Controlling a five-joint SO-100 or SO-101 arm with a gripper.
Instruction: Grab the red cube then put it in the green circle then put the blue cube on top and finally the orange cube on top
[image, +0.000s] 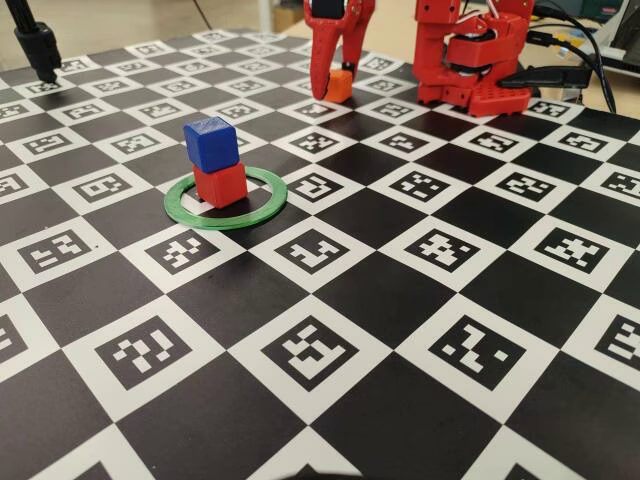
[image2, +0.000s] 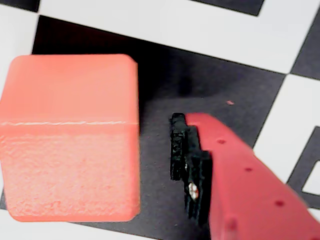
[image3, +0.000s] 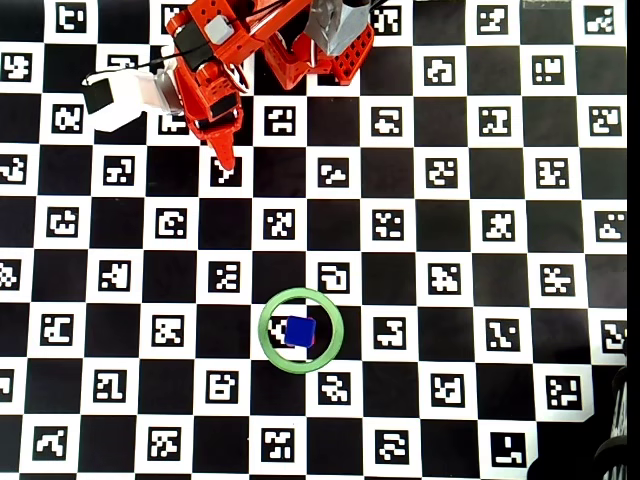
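The gripper takes hold of the orange cube (image: 341, 86) by its opposite sides next, to top off the stack on the blue cube (image: 210, 143).
The red cube (image: 220, 185) sits inside the green circle (image: 225, 223), a flat ring on the checkered board. The blue cube (image: 210, 143) rests on top of it, turned a little. From overhead the blue cube (image3: 300, 331) covers nearly all of the red one inside the green circle (image3: 301, 367). Far back, the orange cube (image: 341, 86) stands on the board between the lowered fingers of my red gripper (image: 336, 82). In the wrist view the orange cube (image2: 70, 140) fills the left side, with a dark gap to the black pad (image2: 181, 150) of one finger. The gripper is open.
The arm's red base (image: 470, 60) stands at the back right with cables (image: 590, 50) beside it. A black stand (image: 38, 50) rises at the back left. The board (image: 330, 340) is covered with black and white marker squares.
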